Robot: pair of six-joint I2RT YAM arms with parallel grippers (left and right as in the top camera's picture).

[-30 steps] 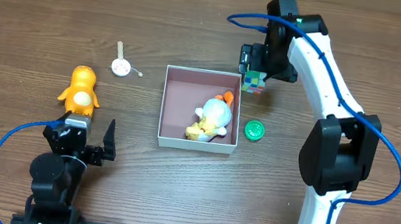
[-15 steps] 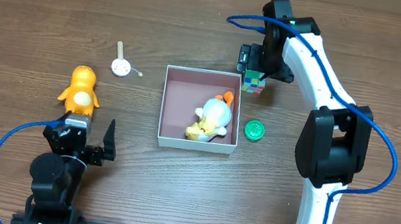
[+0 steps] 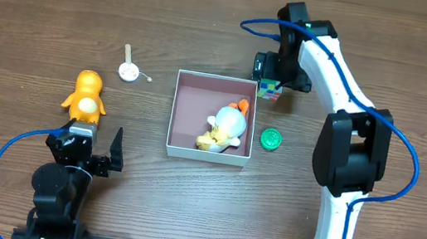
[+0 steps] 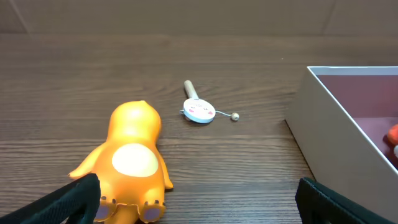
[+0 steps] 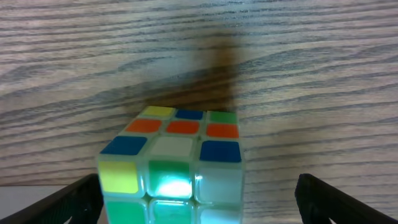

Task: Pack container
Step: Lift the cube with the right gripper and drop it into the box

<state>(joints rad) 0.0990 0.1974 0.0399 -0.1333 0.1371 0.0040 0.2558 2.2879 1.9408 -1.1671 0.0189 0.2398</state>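
Both fingers reach down beside the cube's near side [image 3: 270, 91] [image 5: 171, 185], one on each side, so it is time for my right gripper to close on the cube.
The container [image 3: 172, 114] sits mid-table, a shallow white-walled box with a pink floor. A white-and-yellow duck toy [image 3: 226, 128] lies inside it. A multicoloured puzzle cube [image 3: 270, 88] stands on the table just outside the box's far right corner. My right gripper [image 3: 273, 76] is over it, and in the right wrist view the cube [image 5: 174, 162] sits between the open fingers [image 5: 198, 202], with a gap on its right side. My left gripper [image 4: 199, 205] is open and empty, just in front of an orange figure [image 4: 132, 158] that stands left of the box [image 4: 336, 134].
A green round disc [image 3: 270, 138] lies on the table right of the box. A small white drum rattle with a stick [image 3: 128, 70] lies to the far left of the box and also shows in the left wrist view [image 4: 199, 109]. The orange figure [image 3: 87, 95] stands at the left.
The right arm has moved straight down over the cube. The cube, the other toys and the left arm have not moved.
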